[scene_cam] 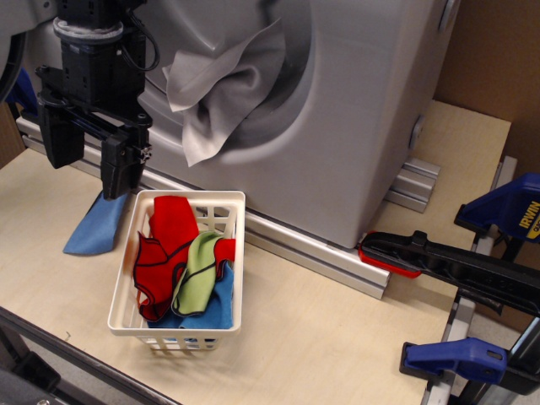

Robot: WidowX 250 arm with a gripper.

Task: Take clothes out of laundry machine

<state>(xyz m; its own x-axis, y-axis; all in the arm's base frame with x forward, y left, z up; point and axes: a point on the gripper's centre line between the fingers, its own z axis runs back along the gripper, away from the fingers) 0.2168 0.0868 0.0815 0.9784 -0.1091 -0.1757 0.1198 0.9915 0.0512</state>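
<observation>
The light grey cloth needs to come out of the laundry machine (354,110), so my gripper needs to grab the cloth by its bunched middle (226,91) next.
The light grey-white cloth (224,89) hangs out of the round drum ring of the big grey laundry machine (354,110), draped down its front. My gripper (89,160) is to the left of the cloth and lower, apart from it, above the table beside the white basket (126,291). Its two black fingers (118,169) point down with a wide gap between them, open and empty.
The white basket holds red, green and blue cloths (181,261). A flat blue cloth (97,224) lies on the table under the gripper. Blue and black clamps (472,270) sit at the right. An aluminium rail (312,249) runs along the washer's base.
</observation>
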